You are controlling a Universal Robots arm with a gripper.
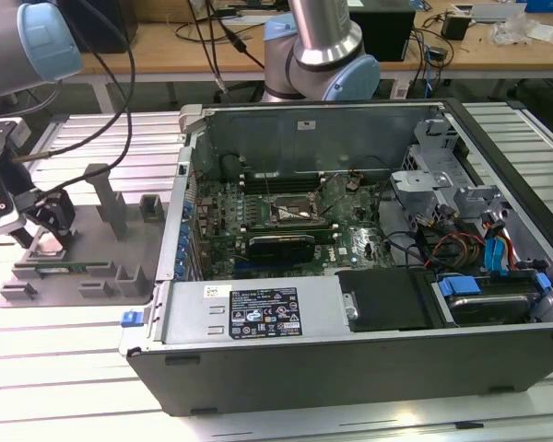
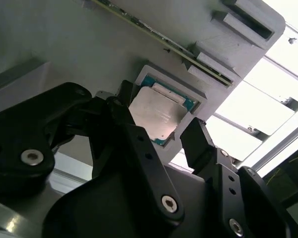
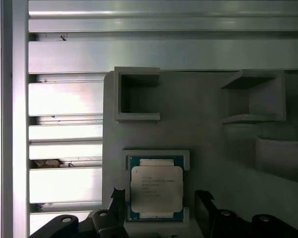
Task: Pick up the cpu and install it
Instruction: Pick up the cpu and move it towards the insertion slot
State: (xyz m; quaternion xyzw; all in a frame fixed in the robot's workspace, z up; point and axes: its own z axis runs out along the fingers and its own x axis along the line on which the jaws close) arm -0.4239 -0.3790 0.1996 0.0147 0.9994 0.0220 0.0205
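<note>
My gripper will grab the cpu's exposed side edges next, since the fixture's raised brackets hug the ends of the cpu.
The cpu is a flat silver square with a thin green rim. It lies in a shallow recess of the grey fixture plate and is also seen in the second wrist view. My gripper is low over it and open. One black finger stands on each side of the chip, with small gaps to its edges. In the exterior view the gripper hangs over the fixture plate at the far left, well apart from the dark socket frame on the motherboard.
An open computer case lies on the slatted aluminium table, with cables and drive bays at the exterior view's right. The fixture carries upright grey posts and a long green memory stick. A robot base stands behind the case.
</note>
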